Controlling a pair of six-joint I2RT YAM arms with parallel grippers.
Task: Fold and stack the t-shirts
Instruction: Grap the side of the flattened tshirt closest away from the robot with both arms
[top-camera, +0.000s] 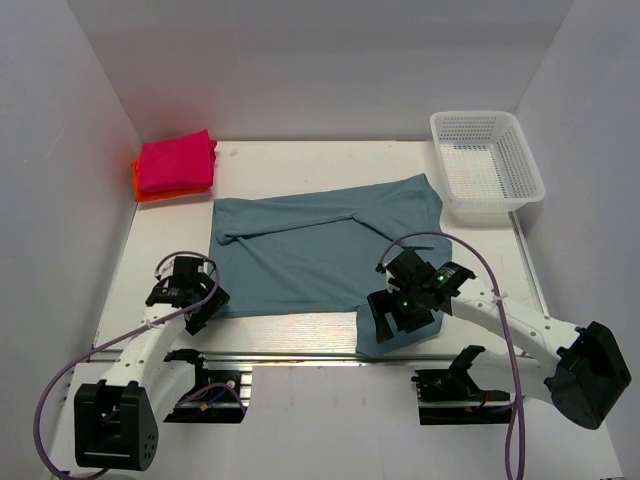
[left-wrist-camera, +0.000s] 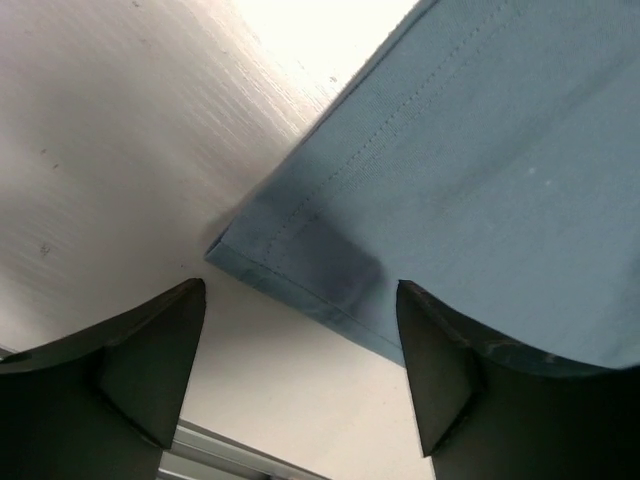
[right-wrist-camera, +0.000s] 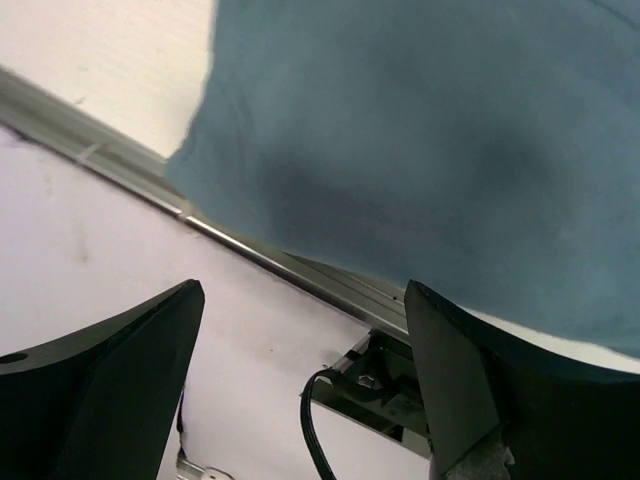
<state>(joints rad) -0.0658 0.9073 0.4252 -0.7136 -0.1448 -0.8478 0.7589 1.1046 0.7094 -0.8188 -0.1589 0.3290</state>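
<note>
The t-shirt's near side should fold over its back, so my right gripper should next grab the near edge of the overhanging cloth of the teal-blue t-shirt.
The teal-blue t-shirt (top-camera: 320, 245) lies spread flat in the middle of the table, and its near-right part (top-camera: 395, 335) hangs over the front edge. The magenta-pink t-shirt (top-camera: 177, 162) lies folded on the orange-red t-shirt (top-camera: 150, 192) at the back left. My left gripper (top-camera: 203, 305) is open and empty, just short of the teal shirt's near-left hemmed corner (left-wrist-camera: 290, 262), which shows between its fingers (left-wrist-camera: 150, 350). My right gripper (top-camera: 392, 318) is open and empty over the overhanging teal cloth (right-wrist-camera: 430, 140), which fills the right wrist view above its fingers (right-wrist-camera: 460, 380).
A white mesh basket (top-camera: 487, 165) stands at the back right. White walls close in the table on the left, right and back. A metal rail (right-wrist-camera: 120, 165) runs along the table's front edge, with a black cable (right-wrist-camera: 312, 430) below it.
</note>
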